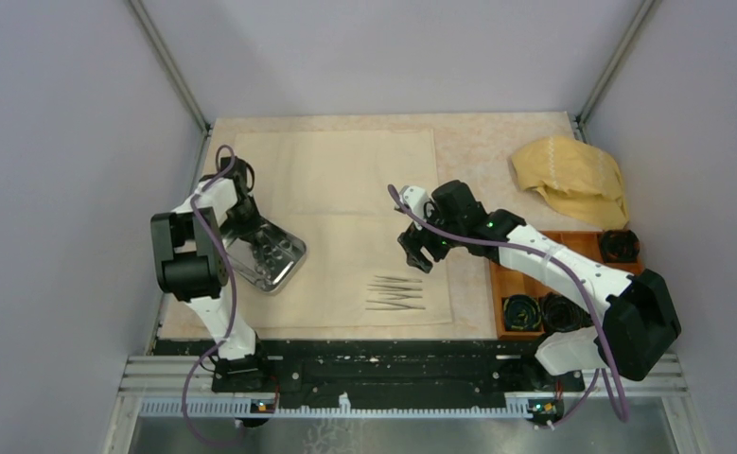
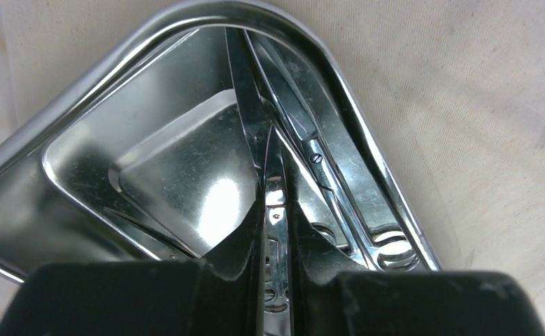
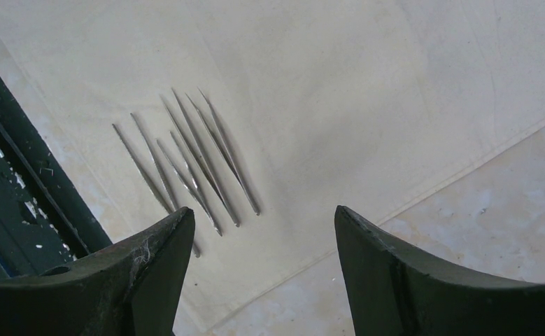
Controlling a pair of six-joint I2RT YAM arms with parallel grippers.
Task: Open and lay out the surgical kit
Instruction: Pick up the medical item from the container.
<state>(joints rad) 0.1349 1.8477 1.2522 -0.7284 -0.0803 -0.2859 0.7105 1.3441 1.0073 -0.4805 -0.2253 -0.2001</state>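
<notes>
I would lift the slim scissors out of the steel tray [image 1: 289, 272] if I raised my left gripper now, because my fingers pinch them between the blades and the rings.
The pale cream cloth [image 1: 364, 189] lies spread flat on the table. At its left edge sits the steel tray [image 1: 289, 272], seen close in the left wrist view [image 2: 150, 161]. My left gripper [image 1: 251, 232] reaches down into the tray, and its fingers [image 2: 276, 210] are shut on a slim pair of scissors [image 2: 254, 115]. A second pair of scissors [image 2: 304, 133] lies beside it along the tray's wall. Four tweezers [image 1: 394, 293] [image 3: 192, 161] lie side by side on the cloth near its front edge. My right gripper [image 1: 421, 251] [image 3: 262, 217] hovers open above the cloth's right edge, holding nothing.
A crumpled mustard-yellow cloth [image 1: 572, 175] lies at the back right. An orange compartment box [image 1: 525, 284] with black coils stands under the right arm. The black base rail [image 3: 10, 203] runs along the near edge, close to the tweezers.
</notes>
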